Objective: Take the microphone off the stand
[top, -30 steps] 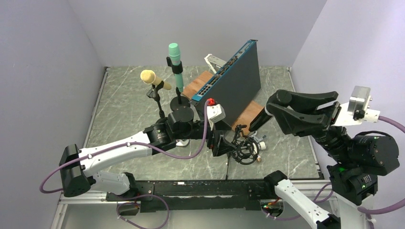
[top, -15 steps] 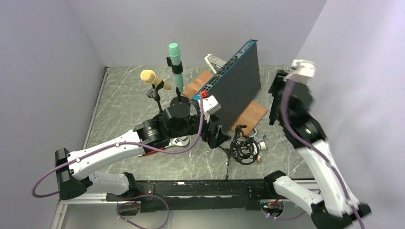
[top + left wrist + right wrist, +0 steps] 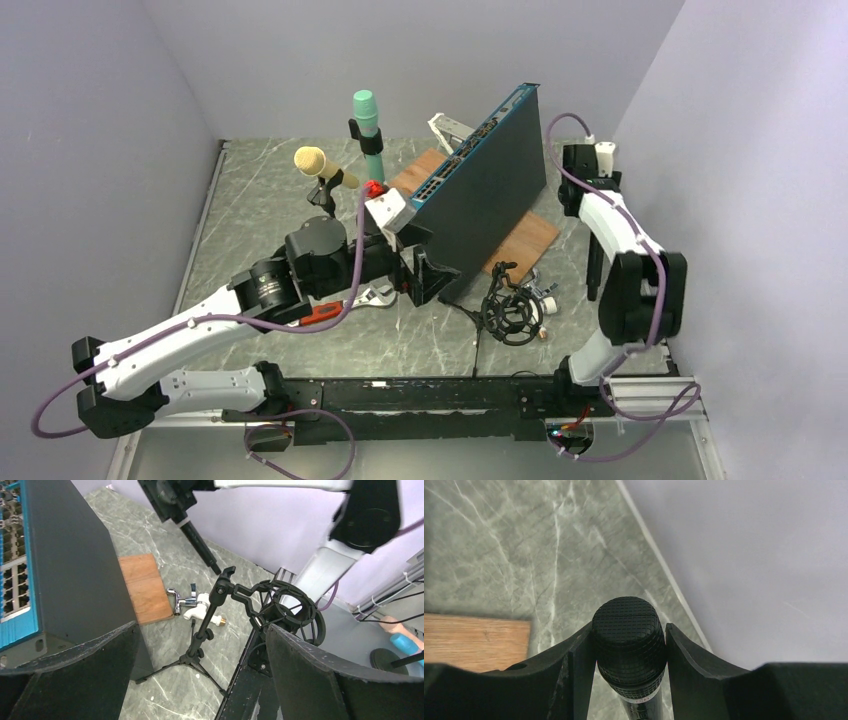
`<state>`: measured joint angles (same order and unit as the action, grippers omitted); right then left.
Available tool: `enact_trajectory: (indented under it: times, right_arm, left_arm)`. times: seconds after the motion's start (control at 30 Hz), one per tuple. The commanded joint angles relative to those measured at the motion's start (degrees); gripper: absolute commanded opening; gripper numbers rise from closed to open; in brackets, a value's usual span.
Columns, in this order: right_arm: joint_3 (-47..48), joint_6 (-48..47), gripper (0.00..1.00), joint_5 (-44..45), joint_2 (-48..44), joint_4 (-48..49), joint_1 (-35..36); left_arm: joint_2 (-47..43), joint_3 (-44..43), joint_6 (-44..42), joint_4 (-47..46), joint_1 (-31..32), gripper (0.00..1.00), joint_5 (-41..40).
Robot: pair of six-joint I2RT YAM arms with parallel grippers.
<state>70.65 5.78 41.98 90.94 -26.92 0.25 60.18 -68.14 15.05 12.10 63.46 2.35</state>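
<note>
My right gripper keeps hold of the black microphone [image 3: 629, 640] for now and should lower it about 13 cm before letting go. The microphone hangs tilted well above the marbled surface and would fall onto it if I opened now.
My right gripper [image 3: 629, 630] is shut on the meshed head of a black microphone [image 3: 629, 640], near the back right wall. The handle hangs down from it in the left wrist view [image 3: 200, 542]. In the top view this gripper [image 3: 575, 205] is well apart from the black tripod stand [image 3: 510, 310]. The stand's round shock mount [image 3: 292, 607] holds nothing. My left gripper [image 3: 432, 265] is open and empty, left of the stand, and its jaws frame the stand's pole [image 3: 205, 625].
A blue-edged network switch [image 3: 490, 190] leans on a wooden board [image 3: 525, 240]. A green microphone [image 3: 366, 125] and a tan microphone [image 3: 318, 165] sit on stands at the back. A white and chrome valve [image 3: 192, 605] lies by the tripod. A red-handled tool [image 3: 320, 312] lies under my left arm.
My right arm has swung down on the right side, carrying the black microphone. My left gripper has drawn back to the left, away from the stand.
</note>
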Motion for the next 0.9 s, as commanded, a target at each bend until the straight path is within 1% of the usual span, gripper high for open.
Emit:
enact_trajectory:
  times: [0.0,0.07,0.2,0.43,0.57,0.7,0.8,0.87]
  right_arm:
    - [3.2,1.3,0.0,-0.4,5.9,-2.9,-0.7]
    - [2.6,2.1,0.0,-2.7,7.5,-2.1,-2.3]
    - [1.8,2.1,0.0,-6.0,11.1,-0.6,-2.9]
    - [1.9,2.9,0.0,-7.2,16.7,0.1,-3.6]
    - [1.7,3.0,0.0,-8.1,17.9,0.7,-3.9]
    - [0.7,2.9,0.04,-9.6,17.5,2.0,-4.3]
    - [0.6,2.7,0.09,-10.8,17.5,2.1,-4.6]
    - [0.6,2.5,0.24,-11.9,17.5,2.2,-4.6]
  left_arm:
    - [-1.9,1.1,1.6,-1.1,0.0,0.99,-2.2]
    - [-2.3,1.3,1.7,-1.0,0.0,0.99,-2.2]
    - [-2.4,1.2,1.8,-0.5,0.0,0.99,-2.2]
    - [-3.0,1.4,1.8,0.0,0.0,0.99,-3.0]
    - [-3.1,1.8,2.0,-0.1,0.0,0.99,-3.9]
    - [-2.6,1.5,1.9,0.0,0.0,0.99,-3.4]
    - [-2.1,0.7,1.5,0.3,0.0,0.99,-3.2]
    - [-1.6,0.2,1.2,0.5,0.0,0.99,-3.1]
